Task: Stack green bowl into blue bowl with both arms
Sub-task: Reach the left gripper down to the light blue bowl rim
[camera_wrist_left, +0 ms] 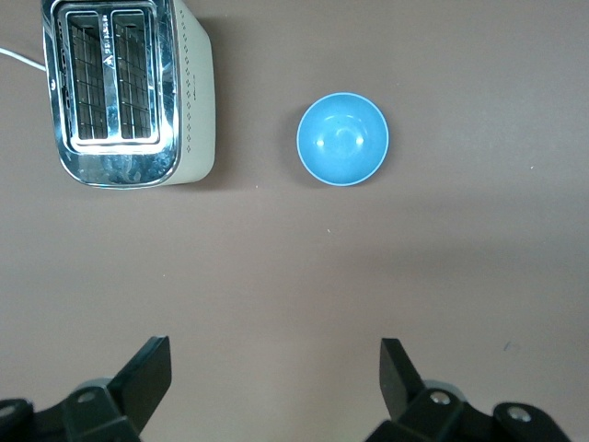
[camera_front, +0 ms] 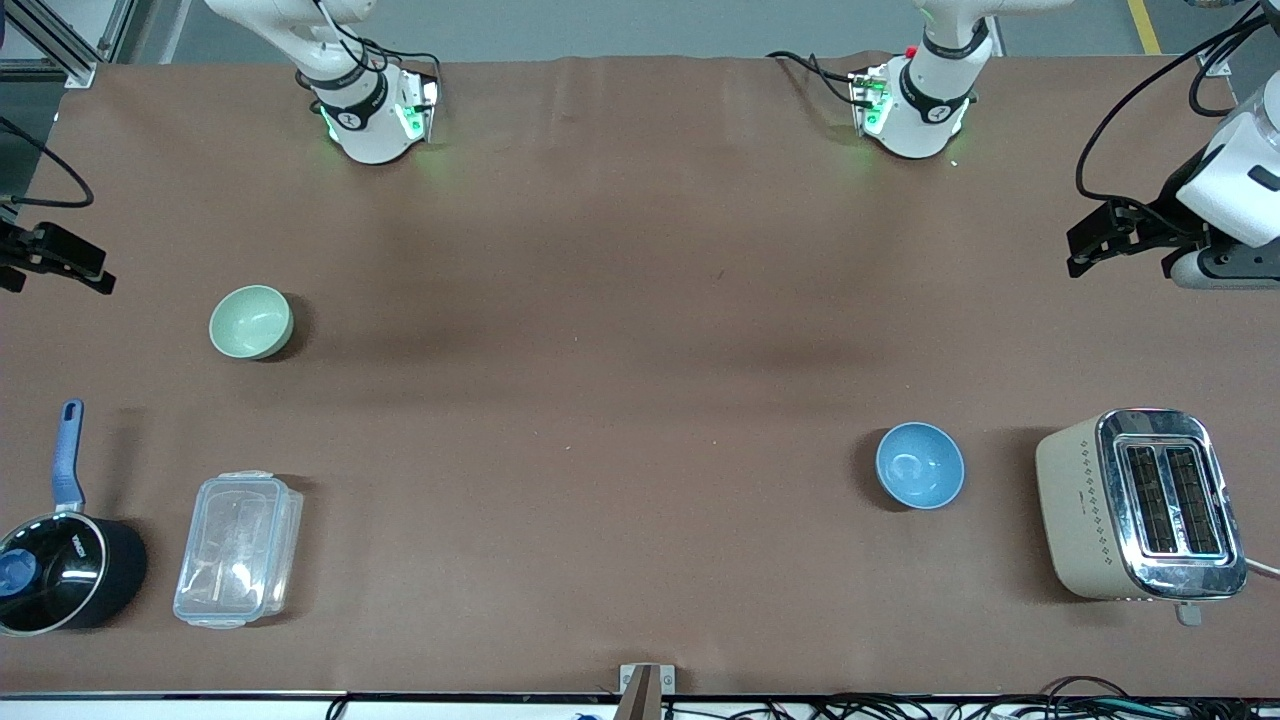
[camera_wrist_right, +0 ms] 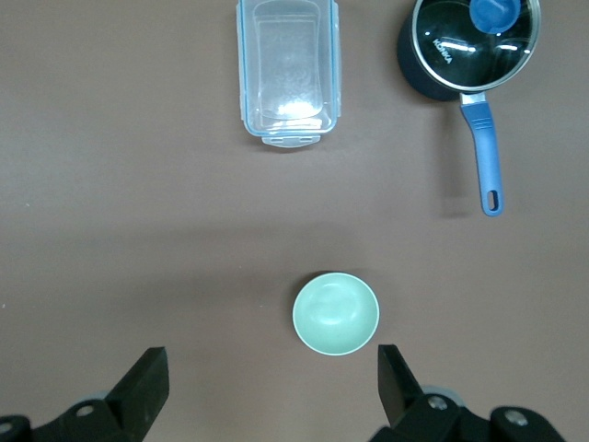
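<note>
The blue bowl should be picked up next by its rim [camera_front: 920,424] with my left gripper. Then it will be ready for the green bowl to go inside it.
The pale mint-green bowl [camera_front: 251,321] stands upright and empty toward the right arm's end of the table; it also shows in the right wrist view [camera_wrist_right: 336,314]. The sky-blue bowl [camera_front: 920,465] stands upright and empty toward the left arm's end, nearer the front camera, beside the toaster; it also shows in the left wrist view [camera_wrist_left: 342,139]. My right gripper [camera_front: 58,260] [camera_wrist_right: 270,354] is open and empty, high over the table's edge at its end, apart from the green bowl. My left gripper [camera_front: 1108,236] [camera_wrist_left: 276,354] is open and empty, high over its end, apart from the blue bowl.
A cream and chrome toaster [camera_front: 1140,505] stands beside the blue bowl at the left arm's end. A black saucepan with a blue handle [camera_front: 60,570] and a clear plastic lidded box [camera_front: 238,550] sit nearer the front camera than the green bowl.
</note>
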`<state>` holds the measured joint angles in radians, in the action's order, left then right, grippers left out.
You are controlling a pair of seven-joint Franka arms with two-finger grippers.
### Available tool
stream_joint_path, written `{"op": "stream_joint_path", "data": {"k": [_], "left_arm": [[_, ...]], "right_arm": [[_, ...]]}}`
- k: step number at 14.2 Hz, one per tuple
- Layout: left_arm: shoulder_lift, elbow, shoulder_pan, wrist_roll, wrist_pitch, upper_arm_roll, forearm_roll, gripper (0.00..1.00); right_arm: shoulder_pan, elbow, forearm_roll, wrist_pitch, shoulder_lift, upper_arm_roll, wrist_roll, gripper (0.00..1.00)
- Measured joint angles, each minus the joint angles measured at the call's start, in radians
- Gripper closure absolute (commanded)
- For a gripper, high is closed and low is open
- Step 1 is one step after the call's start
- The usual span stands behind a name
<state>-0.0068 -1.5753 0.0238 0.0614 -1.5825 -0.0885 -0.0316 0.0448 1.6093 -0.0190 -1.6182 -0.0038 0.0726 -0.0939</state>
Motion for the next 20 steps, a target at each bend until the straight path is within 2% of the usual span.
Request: {"op": "stream_joint_path", "data": {"k": [4, 6, 9, 15, 18, 20], "left_arm": [[0.001, 0.002, 0.0, -0.001, 0.0, 0.0, 0.0, 0.0], [0.013, 0.008, 0.0, -0.001, 0.0, 0.0, 0.0, 0.0], [0.088, 0.01, 0.002, -0.001, -0.03, 0.0, 0.0, 0.0], [0.314, -0.03, 0.002, -0.001, -0.294, 0.0, 0.0, 0.0], [0.421, -0.045, -0.002, -0.001, -0.438, 0.002, -0.001, 0.0], [0.5, -0.065, -0.018, -0.001, -0.562, 0.003, -0.002, 0.03]], "right_arm": [[-0.008, -0.001, 0.01, -0.014, 0.0, -0.009, 0.001, 0.0], [-0.003, -0.001, 0.049, -0.016, 0.0, -0.005, 0.001, 0.0], [0.003, -0.001, 0.06, -0.015, 0.0, 0.003, 0.001, 0.0], [0.041, 0.038, 0.029, -0.048, 0.004, 0.006, 0.0, 0.0], [0.083, 0.15, 0.016, -0.13, 0.013, 0.008, -0.01, 0.0], [0.117, 0.256, 0.015, -0.25, 0.028, 0.008, -0.054, 0.0]]}}
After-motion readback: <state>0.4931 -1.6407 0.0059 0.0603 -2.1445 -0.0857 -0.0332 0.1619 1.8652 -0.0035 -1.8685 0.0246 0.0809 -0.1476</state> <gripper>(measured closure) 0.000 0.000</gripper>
